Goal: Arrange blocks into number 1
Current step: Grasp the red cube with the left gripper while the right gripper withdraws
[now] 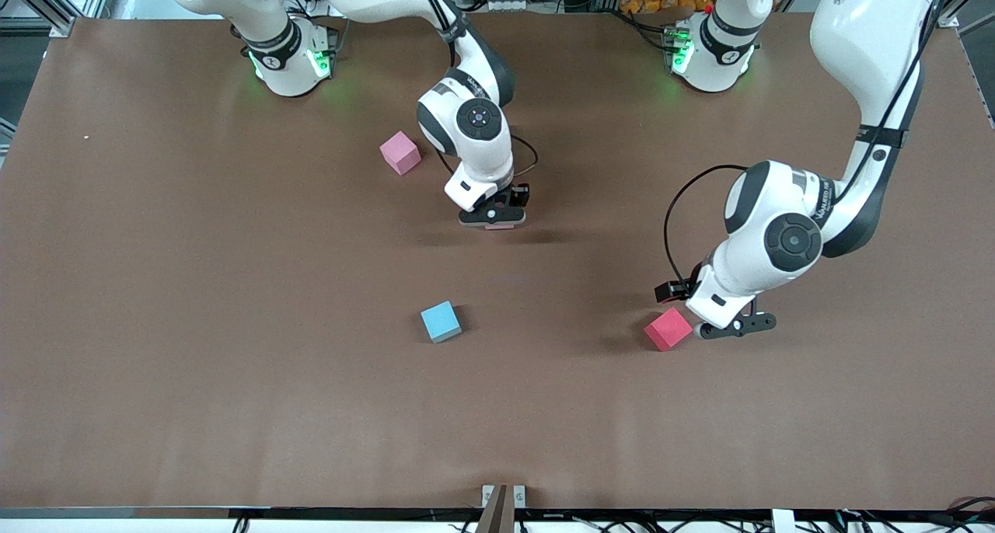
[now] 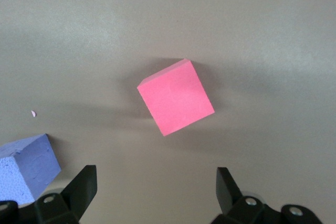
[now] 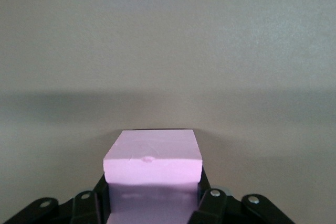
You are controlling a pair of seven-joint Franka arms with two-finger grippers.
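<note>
The pink block's lower edge [image 1: 500, 228] [image 3: 157, 131] sits on the tabletop, so it is now time for my right gripper to open.
My right gripper [image 1: 495, 219] hangs low over the middle of the table, shut on a pink block [image 3: 152, 160] that fills the gap between its fingers [image 3: 208, 203]. A second pink block [image 1: 400, 152] lies on the table toward the right arm's base. A light blue block [image 1: 441, 321] lies nearer the front camera. My left gripper [image 1: 732, 327] stands open just beside the red block [image 1: 668, 329], with nothing between its fingertips [image 2: 84, 182]. The red block [image 2: 176, 97] lies ahead of the open jaws. A purple block [image 2: 26, 169] sits close by; the left arm hides it in the front view.
The brown table [image 1: 194, 362] stretches wide around the blocks. A small bracket [image 1: 502, 498] sits at the table's front edge. Both arm bases [image 1: 291, 55] stand along the edge farthest from the front camera.
</note>
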